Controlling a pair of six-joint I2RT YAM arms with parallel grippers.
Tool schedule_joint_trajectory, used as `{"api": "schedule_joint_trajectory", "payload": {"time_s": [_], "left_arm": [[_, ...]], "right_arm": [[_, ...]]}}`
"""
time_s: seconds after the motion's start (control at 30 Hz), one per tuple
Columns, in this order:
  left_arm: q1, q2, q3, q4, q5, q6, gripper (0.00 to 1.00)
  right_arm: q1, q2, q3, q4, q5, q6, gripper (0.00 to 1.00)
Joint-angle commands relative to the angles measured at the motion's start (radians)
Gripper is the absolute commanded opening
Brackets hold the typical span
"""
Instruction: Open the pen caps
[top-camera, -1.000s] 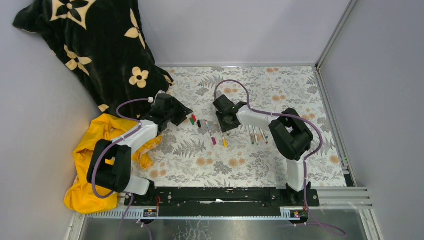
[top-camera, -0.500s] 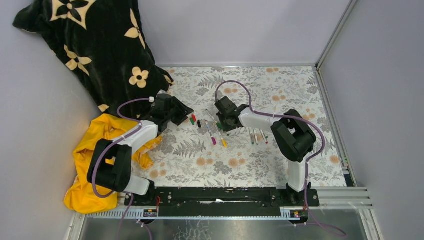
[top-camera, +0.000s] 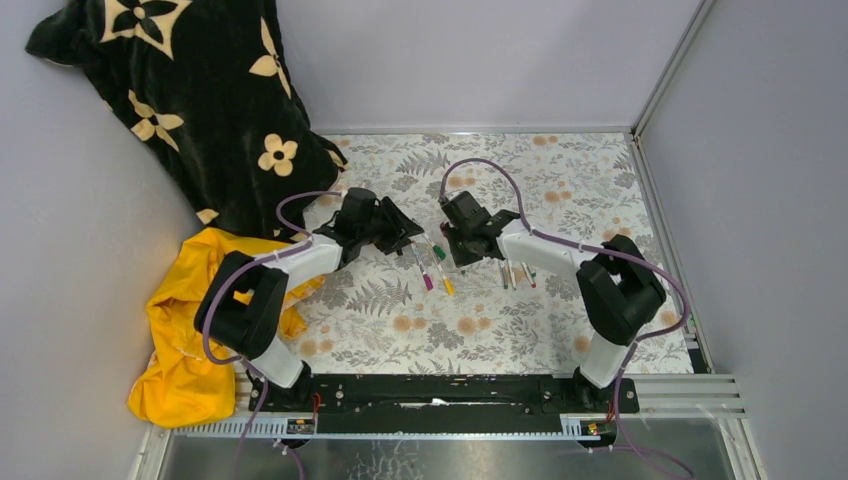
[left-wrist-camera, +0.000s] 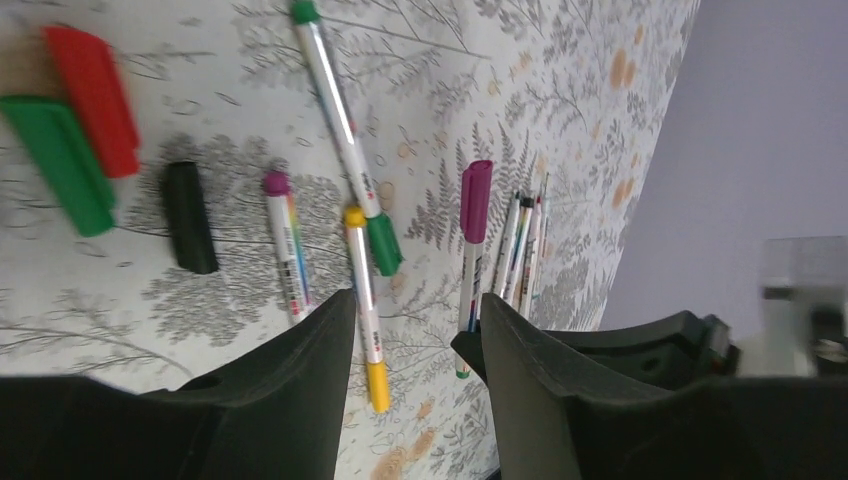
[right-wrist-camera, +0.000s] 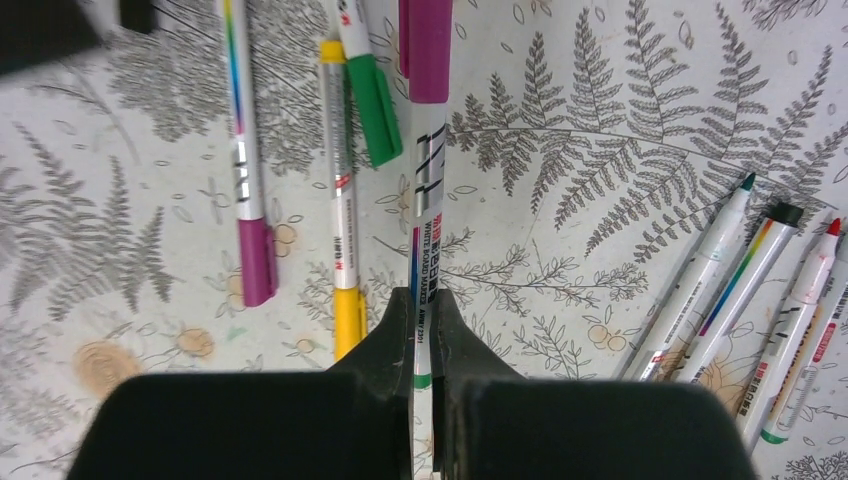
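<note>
I need to grab the pen's magenta cap (top-camera: 445, 229) (left-wrist-camera: 476, 201) with my left gripper next and leave the pen's body to my right gripper. Then the cap can be opened.
My right gripper (right-wrist-camera: 424, 300) is shut on the whitish barrel of a pen (right-wrist-camera: 428, 190) that wears a magenta cap (right-wrist-camera: 430, 40). My left gripper (left-wrist-camera: 418, 310) is open, with its jaws still short of that pen, to the left of it. A loose red cap (left-wrist-camera: 92, 85), green cap (left-wrist-camera: 60, 150) and black cap (left-wrist-camera: 190, 215) lie on the mat. Three capped pens lie close by, one green (left-wrist-camera: 345, 130), one magenta (left-wrist-camera: 285, 245) and one yellow (left-wrist-camera: 362, 300). In the top view the grippers face each other, left (top-camera: 405, 235) and right (top-camera: 455, 245).
Several uncapped pens (right-wrist-camera: 760, 270) lie in a row right of the held pen, also seen in the top view (top-camera: 515, 272). A black flowered blanket (top-camera: 200, 90) and a yellow cloth (top-camera: 190, 300) lie at the left. A metal rail (top-camera: 660, 210) edges the mat on the right.
My left gripper has moved right, over the loose caps, up to the right gripper. The right gripper has shifted slightly right with its pen.
</note>
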Motion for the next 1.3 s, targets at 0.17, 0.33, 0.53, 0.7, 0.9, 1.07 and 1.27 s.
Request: {"api": "schedule_joint_trajectory", "payload": {"time_s": [0.17, 0.33, 0.53, 0.7, 0.9, 1.07, 1.27], "left_arm": [[-0.079, 0.079, 0.086, 0.086, 0.011, -0.029, 0.56], [-0.111, 0.098, 0.124, 0.083, -0.014, -0.041, 0.57], [-0.137, 0.129, 0.148, 0.080, -0.022, -0.046, 0.57], [-0.144, 0.139, 0.148, 0.081, -0.031, -0.049, 0.57], [-0.145, 0.144, 0.146, 0.087, -0.034, -0.058, 0.57], [-0.147, 0.144, 0.151, 0.089, -0.043, -0.065, 0.57], [-0.153, 0.148, 0.146, 0.100, -0.041, -0.073, 0.56]], "right_arm": [[0.019, -0.117, -0.028, 0.011, -0.064, 0.016, 0.00], [0.029, -0.145, -0.053, 0.027, -0.080, 0.022, 0.00], [0.038, -0.170, -0.062, 0.035, -0.093, 0.031, 0.00], [0.043, -0.189, -0.071, 0.036, -0.092, 0.035, 0.00], [0.050, -0.205, -0.074, 0.034, -0.100, 0.039, 0.00], [0.061, -0.220, -0.091, 0.039, -0.096, 0.046, 0.00], [0.062, -0.235, -0.094, 0.040, -0.094, 0.052, 0.00]]}}
